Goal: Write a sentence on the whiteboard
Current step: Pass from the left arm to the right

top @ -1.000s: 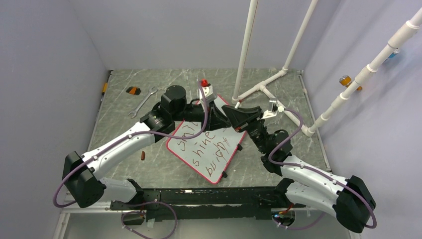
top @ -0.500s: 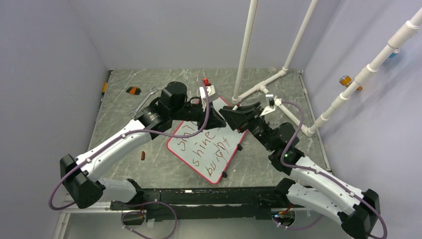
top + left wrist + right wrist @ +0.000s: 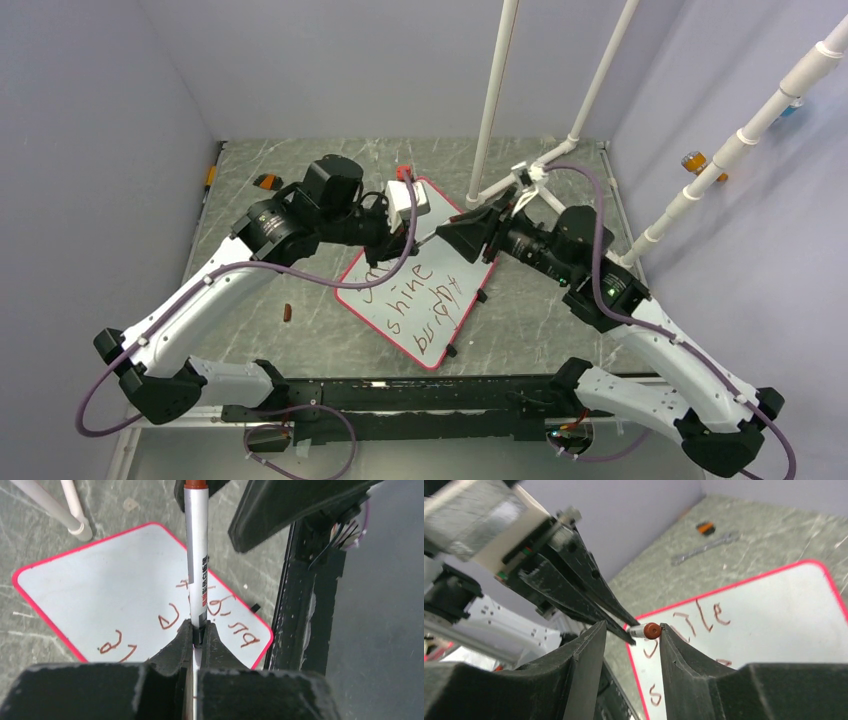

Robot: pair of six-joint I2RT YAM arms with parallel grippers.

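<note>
The right gripper grabs the white marker (image 3: 196,555) at its brown end (image 3: 196,484) next, leaving the opposite writing end free for capping.
The whiteboard (image 3: 440,325) lies tilted on the table, red-rimmed, with the sentence (image 3: 418,292) in brown stacked lines. "shine" and a scrawled word show; the top word is partly under the arms. My left gripper (image 3: 408,236) is above the board's far corner, shut on a white marker (image 3: 196,555) with a brown end, its fingers (image 3: 182,640) clamped on the barrel. My right gripper (image 3: 631,630) is open, facing the left one. The marker's brown end (image 3: 652,630) sits between its fingertips, against the right one. The board (image 3: 769,615) and the word "smile" (image 3: 699,619) lie below.
A wrench (image 3: 285,205) and an orange-black item (image 3: 266,181) lie at the far left of the table. A small brown piece (image 3: 288,313) lies left of the board. White pipes (image 3: 495,100) stand at the back and right, with a pipe frame (image 3: 548,158) on the table.
Both arms have drawn slightly apart. My left gripper moved left with the marker. My right gripper lifted and now faces the marker's end.
</note>
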